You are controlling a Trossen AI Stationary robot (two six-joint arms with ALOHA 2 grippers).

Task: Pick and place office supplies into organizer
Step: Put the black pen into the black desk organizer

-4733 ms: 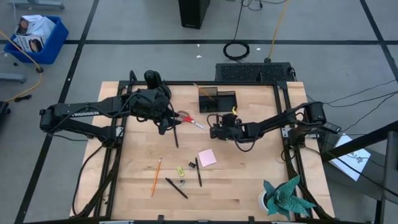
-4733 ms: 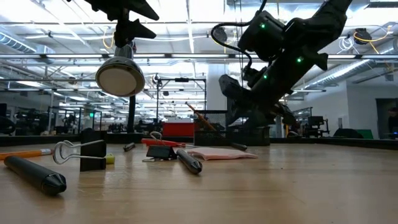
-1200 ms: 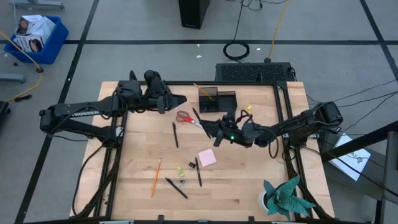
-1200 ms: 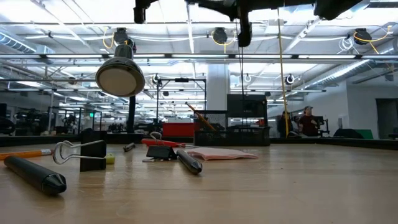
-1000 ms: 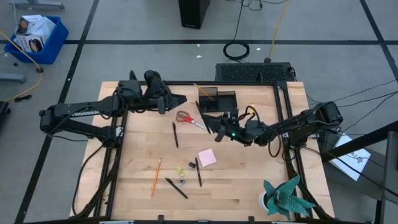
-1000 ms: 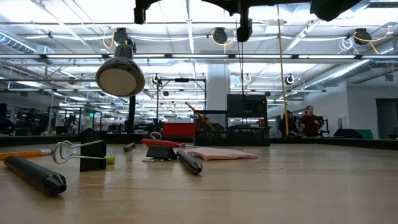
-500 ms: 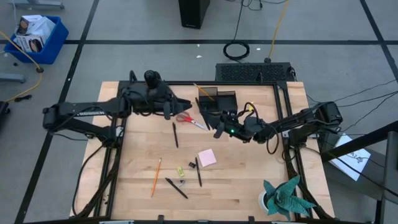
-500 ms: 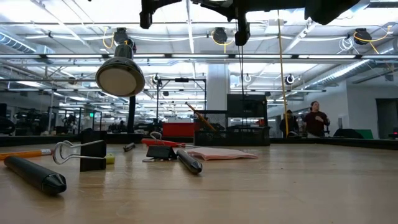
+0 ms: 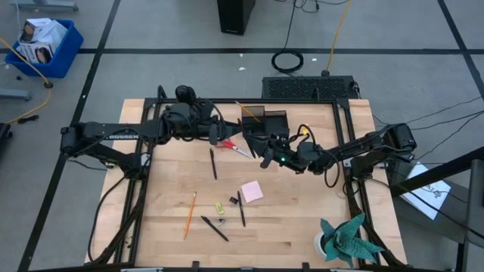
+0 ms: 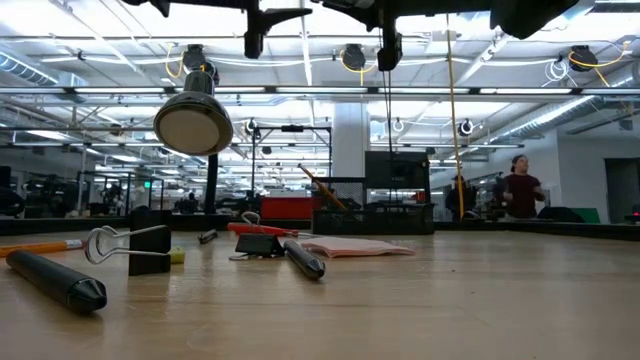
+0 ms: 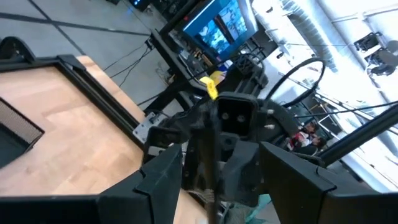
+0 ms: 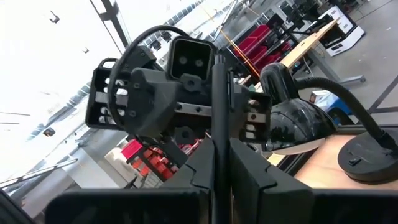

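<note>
The black pen has to go to the organizer, so my left gripper should next grab it by its body close to the pen's end [image 11: 212,155].
My right gripper [image 9: 262,151] reaches in from the table's right, high above the wood, shut on a thin black pen [image 12: 218,99]. My left gripper [image 9: 231,136] comes from the left, open and level, facing the right gripper; in the left wrist view the pen [image 11: 210,163] shows between its fingers, farther off. Red-handled scissors [image 9: 233,146] lie flat below the left gripper. The black organizer [image 9: 265,122] stands at the far edge. Two more black pens [image 9: 213,163] [image 9: 240,208], a pencil [image 9: 190,214] and a pink sticky pad [image 9: 252,191] lie on the table. My right gripper pinches the black pen between its two fingers [image 12: 245,168]. Most of the shaft [image 12: 218,81] sticks out beyond the fingertips, along their line. The fingers come from the table's right, slanting a little upward. The pen is lifted clear of the table.
A rounded black lamp-like object [image 9: 185,95] stands at the far left corner and a teal paper plant [image 9: 348,238] at the near right corner. A binder clip [image 10: 130,248], another pen [image 9: 214,228] and a yellow-green bit [image 9: 218,206] lie near the front.
My left gripper has moved toward the table's right and a little up, closing in on my right gripper and the pen it holds. The right gripper has moved slightly toward the far edge with the pen.
</note>
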